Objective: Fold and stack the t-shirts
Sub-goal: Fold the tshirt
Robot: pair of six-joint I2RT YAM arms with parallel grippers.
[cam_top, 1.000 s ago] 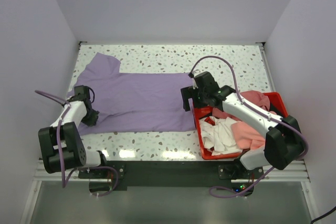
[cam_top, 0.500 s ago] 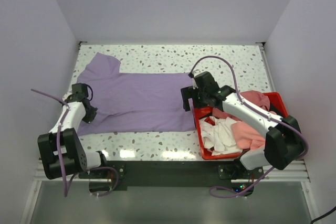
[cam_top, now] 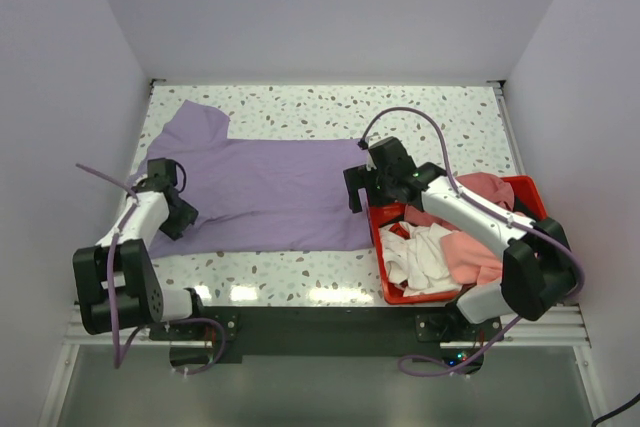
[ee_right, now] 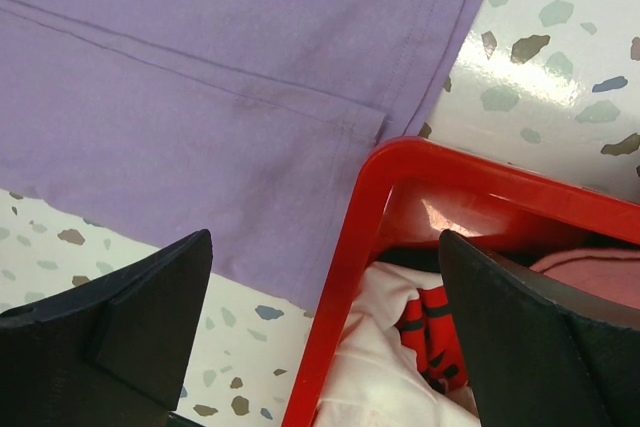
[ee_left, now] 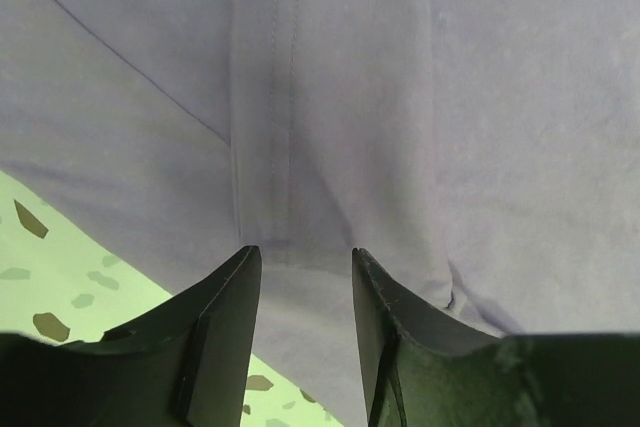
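Observation:
Next, my left gripper grabs the corner of the sleeve's stitched hem to fold the purple t-shirt's sleeve over the t-shirt's body.
A purple t-shirt (cam_top: pixel 270 192) lies spread flat across the table, one sleeve toward the far left. My left gripper (cam_top: pixel 172 211) is open and low over the shirt's near-left sleeve edge. In the left wrist view its fingers straddle a stitched hem of the purple shirt (ee_left: pixel 400 97), my left gripper (ee_left: pixel 305 259) holding nothing. My right gripper (cam_top: pixel 362 193) is wide open and empty above the shirt's right hem and the red basket's far-left corner. The right wrist view shows my right gripper (ee_right: pixel 325 239) over the shirt's corner (ee_right: pixel 200 77).
A red basket (cam_top: pixel 384 269) at the near right holds white, pink and red-patterned garments (cam_top: pixel 425 252). Its rim (ee_right: pixel 350 247) touches the shirt's right hem. The speckled table (cam_top: pixel 440 112) runs to white walls at the back and sides.
My left gripper has shifted slightly to the right, further over the shirt's sleeve edge. The right arm and the shirt have not moved.

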